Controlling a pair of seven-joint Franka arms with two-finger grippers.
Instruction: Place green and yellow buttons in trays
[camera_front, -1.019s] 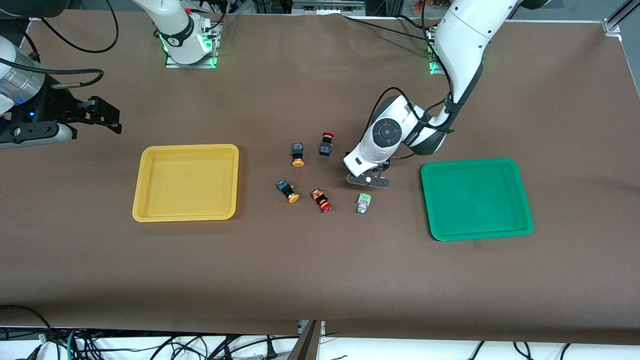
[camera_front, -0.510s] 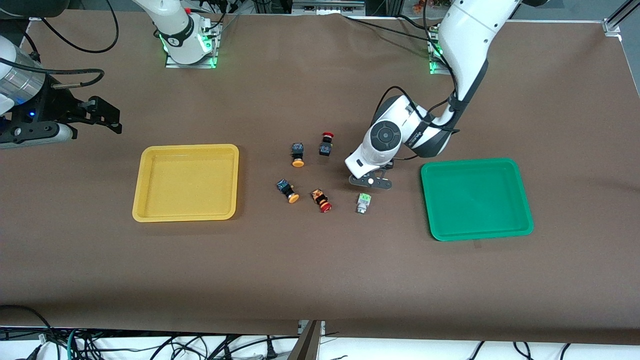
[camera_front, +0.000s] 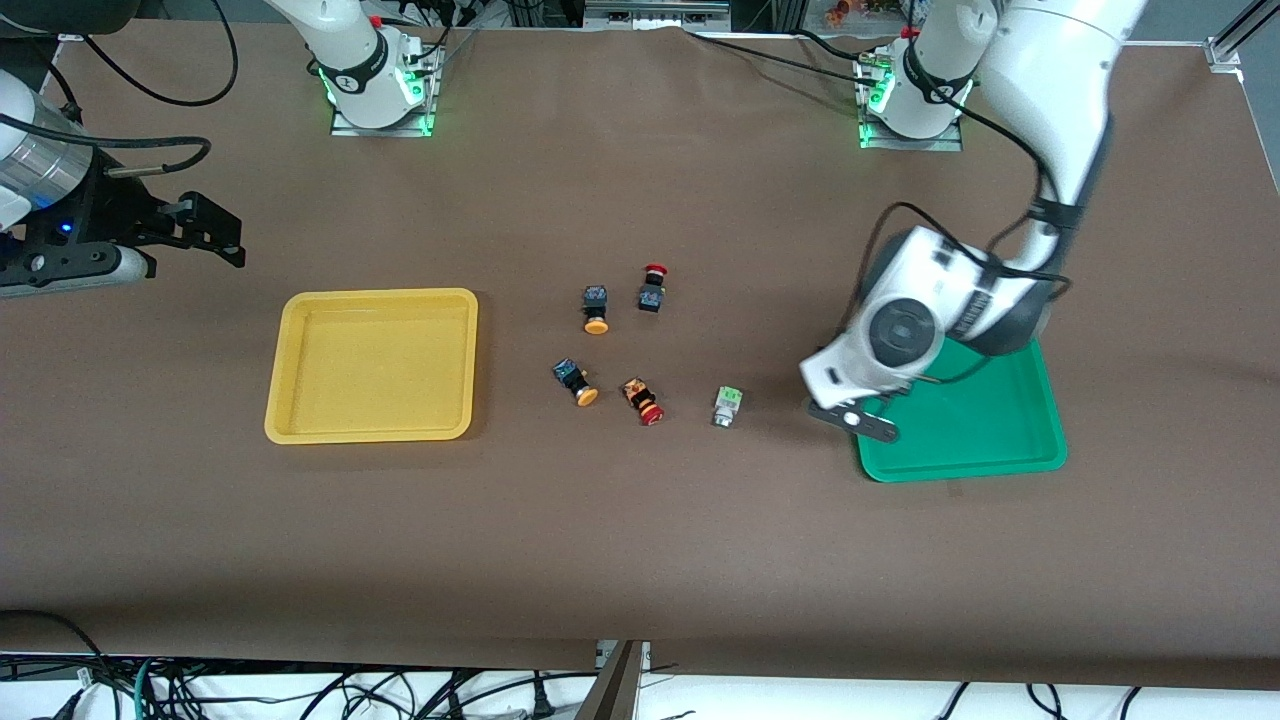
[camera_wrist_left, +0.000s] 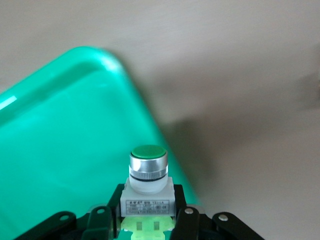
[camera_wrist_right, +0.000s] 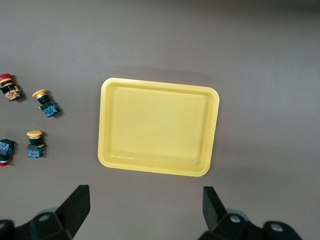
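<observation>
The green button (camera_wrist_left: 148, 162) is above the green tray's rim, so my left gripper should move it about 9 cm across, farther over the tray, and lower it about 7 cm before release.
My left gripper (camera_front: 855, 420) is over the corner of the green tray (camera_front: 985, 425) nearest the buttons. In the left wrist view it (camera_wrist_left: 148, 212) is shut on a pale green button (camera_wrist_left: 148, 172) with a silver-white body, held over the green tray's (camera_wrist_left: 60, 150) rim. A second green button (camera_front: 727, 405) lies on the table beside that tray. Two yellow-capped buttons (camera_front: 595, 308) (camera_front: 575, 382) lie mid-table; they also show in the right wrist view (camera_wrist_right: 46, 102) (camera_wrist_right: 35, 143). The yellow tray (camera_front: 375, 296) holds nothing. My right gripper (camera_front: 205, 235) waits open, high above the yellow tray (camera_wrist_right: 157, 127).
Two red-capped black switches (camera_front: 653, 288) (camera_front: 643, 400) lie among the yellow buttons. The brown table cloth is bare between the trays and the front camera. Cables run along the table's edge nearest the camera.
My left arm has swung from beside the middle group of buttons to the green tray's corner, carrying the green button. The right arm has not moved.
</observation>
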